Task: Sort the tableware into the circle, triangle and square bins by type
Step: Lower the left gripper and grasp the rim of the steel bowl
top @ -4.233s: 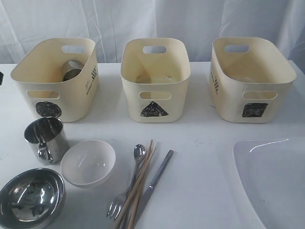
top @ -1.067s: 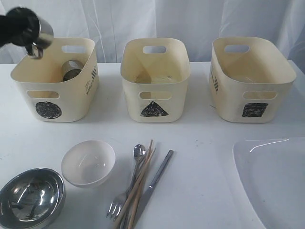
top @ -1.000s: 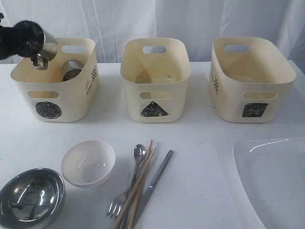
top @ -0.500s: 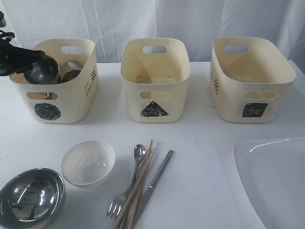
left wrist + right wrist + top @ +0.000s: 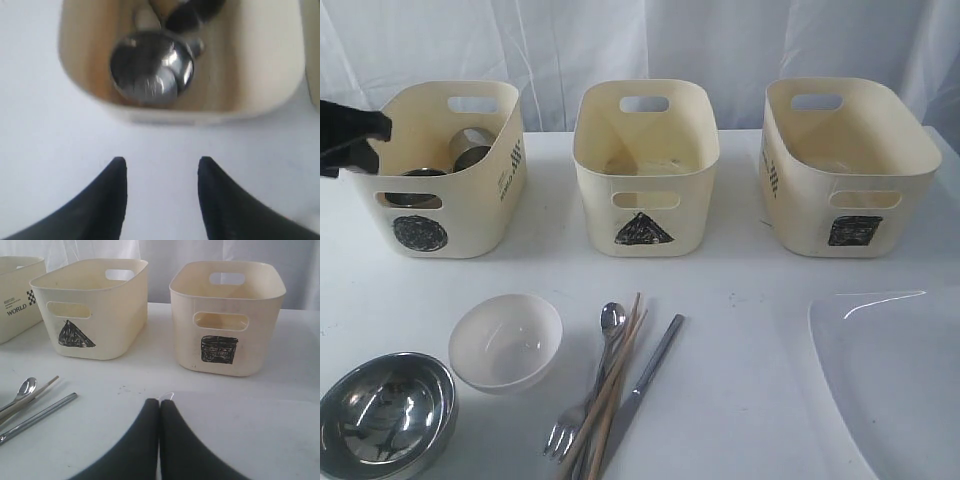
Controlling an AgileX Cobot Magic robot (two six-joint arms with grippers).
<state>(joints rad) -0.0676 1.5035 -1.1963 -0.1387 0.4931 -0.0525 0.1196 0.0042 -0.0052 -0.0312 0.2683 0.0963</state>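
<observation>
The left gripper grabs the steel bowl by its thin rim (image 5: 342,381) next, for the circle bin (image 5: 440,215).
Two steel mugs lie in the circle bin (image 5: 440,215): one (image 5: 423,172) near its front wall, also seen from above as a mug (image 5: 150,67), and the other (image 5: 470,148) farther back. My left gripper (image 5: 162,167) is open and empty, just outside that bin's left side (image 5: 370,135). On the table in front are the steel bowl (image 5: 385,415), small white bowl (image 5: 505,340), spoon (image 5: 611,318), fork (image 5: 562,436), chopsticks (image 5: 615,375), knife (image 5: 650,375) and large white plate (image 5: 890,380). My right gripper (image 5: 160,402) is shut, empty, held back out of the fixed camera's view.
The triangle bin (image 5: 645,215) stands in the middle and the square bin (image 5: 850,210) on the right, both also in the right wrist view (image 5: 90,305) (image 5: 227,315). A white curtain hangs behind the table.
The left gripper carried a steel mug from the table over the circle bin, lowered it in, let it go and drew back to the left. The right gripper has not visibly moved.
</observation>
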